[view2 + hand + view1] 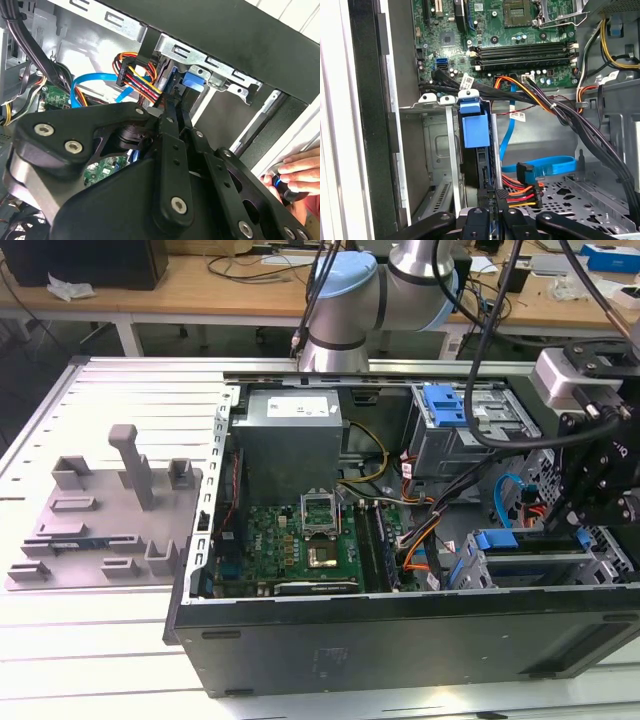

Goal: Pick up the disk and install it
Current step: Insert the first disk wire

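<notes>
I should open my gripper now, because the disk with its blue bracket [497, 540] sits down inside the drive cage [530, 570] and the disk would stay there.
The disk [488, 150] stands on edge in a slot of the metal drive cage [437, 145] at the front of the open computer case. Its blue bracket tab [473, 125] sticks out at the far end. My gripper [494, 192] is shut on the near edge of the disk, one black finger on either side. In the second wrist view the two fingers [170, 125] run together toward the bracket's other blue tab [193, 80], at the opposite end. In the exterior view my wrist [600, 475] hangs over the cage at the right, beside the disk's blue bracket [497, 540].
Red, orange and black power cables [520, 192] and a blue data cable [545, 165] lie close beside the slot. The motherboard [300, 540] and grey power-supply box [290, 435] fill the case's left half. A second blue bracket [445, 405] sits in the upper cage. A person's hand [295, 172] holds a small black device outside the case.
</notes>
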Robot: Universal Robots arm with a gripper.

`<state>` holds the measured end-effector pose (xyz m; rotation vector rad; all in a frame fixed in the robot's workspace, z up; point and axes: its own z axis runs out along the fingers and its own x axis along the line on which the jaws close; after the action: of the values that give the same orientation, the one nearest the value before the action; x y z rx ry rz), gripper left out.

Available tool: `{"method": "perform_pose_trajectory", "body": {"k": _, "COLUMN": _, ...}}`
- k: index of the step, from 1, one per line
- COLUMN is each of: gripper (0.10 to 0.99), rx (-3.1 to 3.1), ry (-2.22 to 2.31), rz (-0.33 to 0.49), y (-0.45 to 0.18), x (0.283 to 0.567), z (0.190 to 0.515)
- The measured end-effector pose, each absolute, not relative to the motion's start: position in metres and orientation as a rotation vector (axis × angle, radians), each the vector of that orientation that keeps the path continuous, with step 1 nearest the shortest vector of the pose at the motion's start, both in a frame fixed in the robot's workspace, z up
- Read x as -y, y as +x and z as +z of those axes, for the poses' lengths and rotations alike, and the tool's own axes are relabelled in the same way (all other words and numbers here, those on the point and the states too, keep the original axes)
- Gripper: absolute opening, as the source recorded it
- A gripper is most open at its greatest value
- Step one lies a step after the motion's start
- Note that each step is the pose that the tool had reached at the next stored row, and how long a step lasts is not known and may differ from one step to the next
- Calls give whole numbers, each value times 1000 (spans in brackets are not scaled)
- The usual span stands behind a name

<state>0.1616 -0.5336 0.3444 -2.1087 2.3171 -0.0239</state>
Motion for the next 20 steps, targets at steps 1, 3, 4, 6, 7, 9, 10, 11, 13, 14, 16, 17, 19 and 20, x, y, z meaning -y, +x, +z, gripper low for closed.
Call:
{"method": "perform_pose_trajectory", "body": {"k": 1, "gripper": 169, "rx": -2317, "ry": -2109, "rz": -24, "y": 162, "x": 534, "z": 344}}
{"method": "perform_pose_trajectory", "body": {"k": 3, "gripper": 169, "rx": -2317, "ry": -2109, "rz": -24, "y": 162, "x": 534, "z": 343}}
{"method": "perform_pose_trajectory", "body": {"k": 4, "gripper": 169, "rx": -2317, "ry": -2109, "rz": -24, "y": 162, "x": 534, "z": 343}}
{"method": "perform_pose_trajectory", "body": {"k": 6, "gripper": 169, "rx": -2317, "ry": -2109, "rz": -24, "y": 162, "x": 534, "z": 342}}
{"method": "perform_pose_trajectory", "body": {"k": 7, "gripper": 169, "rx": -2317, "ry": -2109, "rz": -24, "y": 162, "x": 534, "z": 342}}
{"method": "perform_pose_trajectory", "body": {"k": 9, "gripper": 169, "rx": -2317, "ry": -2109, "rz": -24, "y": 162, "x": 534, "z": 341}}
{"method": "perform_pose_trajectory", "body": {"k": 10, "gripper": 169, "rx": -2317, "ry": -2108, "rz": -23, "y": 162, "x": 534, "z": 340}}
{"method": "perform_pose_trajectory", "body": {"k": 11, "gripper": 169, "rx": -2317, "ry": -2109, "rz": -24, "y": 162, "x": 534, "z": 340}}
{"method": "perform_pose_trajectory", "body": {"k": 13, "gripper": 169, "rx": -2317, "ry": -2109, "rz": -24, "y": 162, "x": 534, "z": 339}}
{"method": "perform_pose_trajectory", "body": {"k": 14, "gripper": 169, "rx": -2317, "ry": -2109, "rz": -24, "y": 162, "x": 534, "z": 339}}
{"method": "perform_pose_trajectory", "body": {"k": 16, "gripper": 169, "rx": -2317, "ry": -2109, "rz": -24, "y": 162, "x": 534, "z": 338}}
{"method": "perform_pose_trajectory", "body": {"k": 17, "gripper": 169, "rx": -2317, "ry": -2109, "rz": -24, "y": 162, "x": 534, "z": 337}}
{"method": "perform_pose_trajectory", "body": {"k": 19, "gripper": 169, "rx": -2317, "ry": -2109, "rz": -24, "y": 162, "x": 534, "z": 337}}
{"method": "perform_pose_trajectory", "body": {"k": 20, "gripper": 169, "rx": -2317, "ry": -2109, "rz": -24, "y": 162, "x": 534, "z": 337}}
